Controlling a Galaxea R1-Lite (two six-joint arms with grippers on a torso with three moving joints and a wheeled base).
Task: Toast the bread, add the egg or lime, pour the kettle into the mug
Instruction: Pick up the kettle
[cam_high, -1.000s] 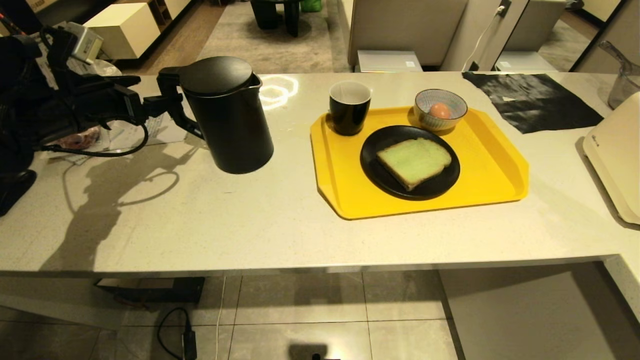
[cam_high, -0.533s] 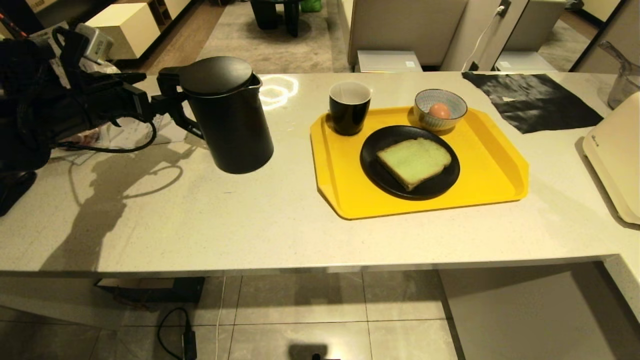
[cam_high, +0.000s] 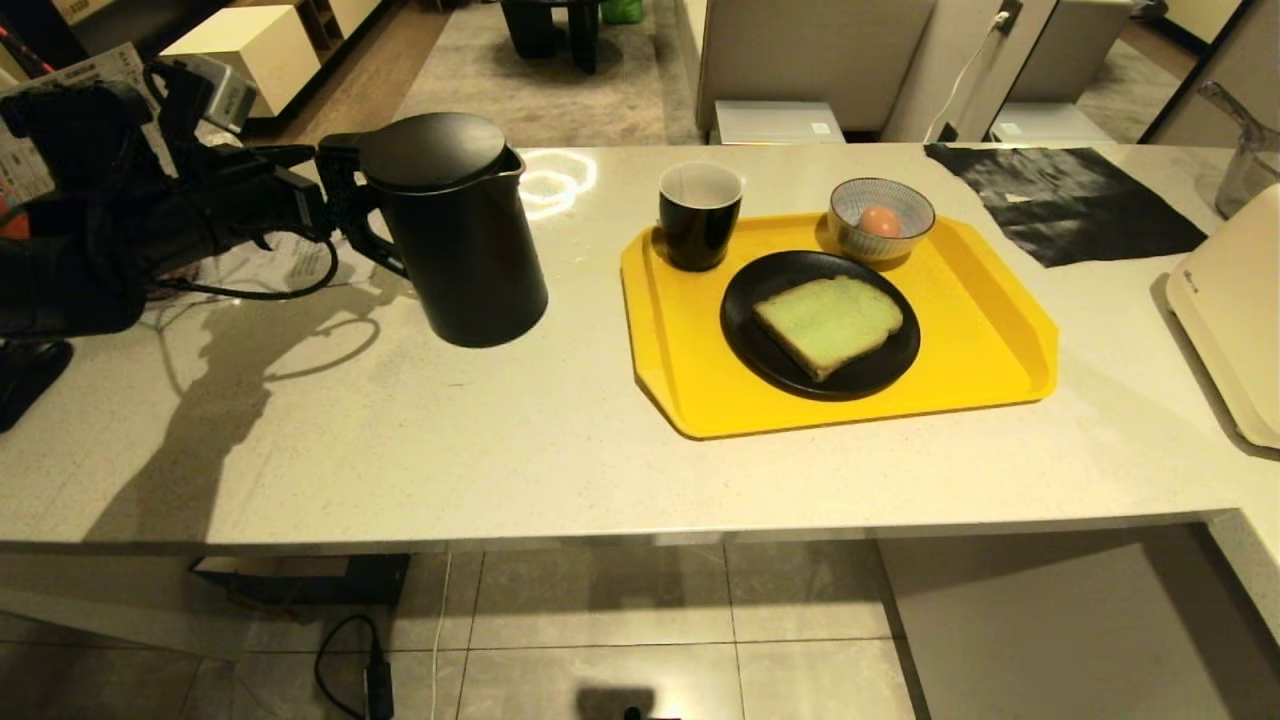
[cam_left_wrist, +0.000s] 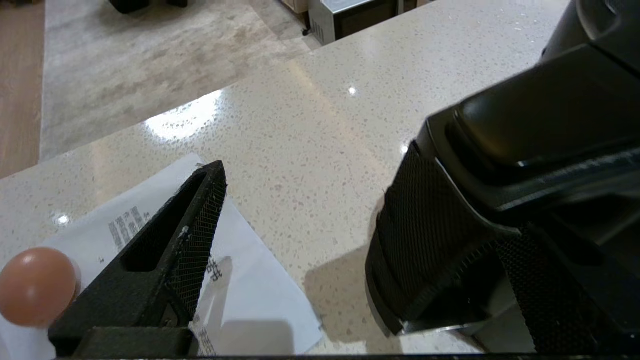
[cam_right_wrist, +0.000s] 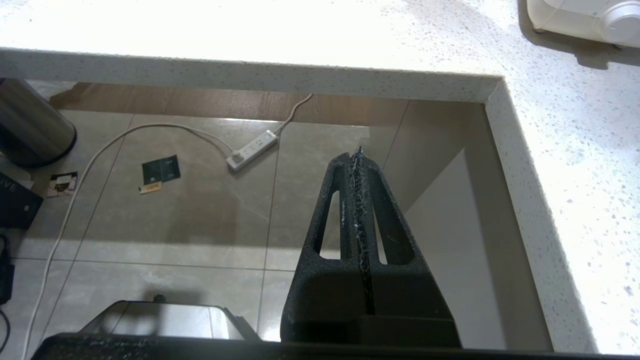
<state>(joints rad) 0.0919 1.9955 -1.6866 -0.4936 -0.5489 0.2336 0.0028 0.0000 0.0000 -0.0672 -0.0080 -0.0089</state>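
Observation:
The left gripper will next grab the kettle by the mesh-wrapped grip of its handle, so that the kettle can pour into the black mug (cam_high: 698, 218).
The tall black kettle (cam_high: 450, 235) stands on the counter's left part, its loop handle (cam_high: 352, 222) facing my left gripper (cam_high: 318, 200). That gripper (cam_left_wrist: 316, 162) is open at the handle's top; bare counter and paper show between its fingers (cam_left_wrist: 175, 250), and the handle's top block (cam_left_wrist: 530, 125) lies just past one finger. On the yellow tray (cam_high: 990, 370) are the black mug (cam_high: 698, 218), a striped bowl (cam_high: 905, 200) holding the egg (cam_high: 880, 221), and the green bread (cam_high: 828, 323) on a black plate (cam_high: 760, 365). My right gripper (cam_right_wrist: 358, 152) is shut, parked over the floor.
Printed paper (cam_left_wrist: 240, 300) lies on the counter under the left gripper, with a darker egg (cam_left_wrist: 35, 287) on it. A black cloth (cam_high: 1070, 200), a glass jug (cam_high: 1250, 165) and a white appliance (cam_high: 1235, 310) are at the right. The counter edge (cam_right_wrist: 520, 165) runs beside my right gripper.
My left arm has moved right toward the kettle, bringing the open gripper up to the handle. Kettle, tray and right arm have not moved.

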